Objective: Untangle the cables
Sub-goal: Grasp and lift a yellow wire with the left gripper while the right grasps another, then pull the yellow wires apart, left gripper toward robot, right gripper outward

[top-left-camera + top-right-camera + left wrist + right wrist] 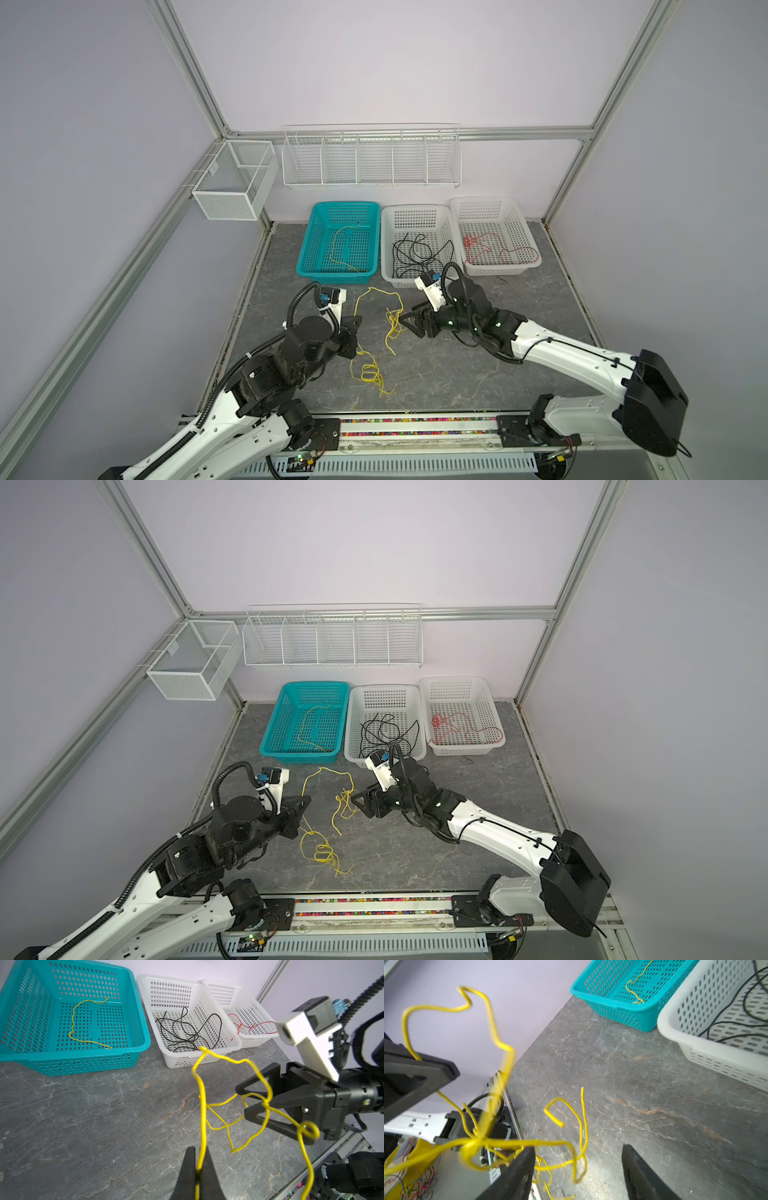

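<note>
The right gripper grabs the yellow cable's hanging loops next, across from my left gripper's piece of the cable, to pull the tangle apart.
A tangled yellow cable (368, 374) lies partly on the grey tabletop and partly lifted between my two grippers. My left gripper (198, 1148) is shut on one strand of it (202, 1093), which rises from the jaws in the left wrist view. My right gripper (578, 1147) stands open just right of the hanging loops (508, 1051); some loops sit between its fingers, which do not press on them. In both top views the left gripper (354, 324) and right gripper (405, 318) face each other across the cable (326, 852). A second yellow cable (338, 245), black cables (415, 253) and a red cable (490, 249) lie in baskets.
A teal basket (316, 232), a white basket (388, 249) and another white basket (523, 232) stand in a row at the back of the table. A wire rack (370, 160) and a mesh box (232, 183) hang on the walls. A rail (415, 424) runs along the front edge.
</note>
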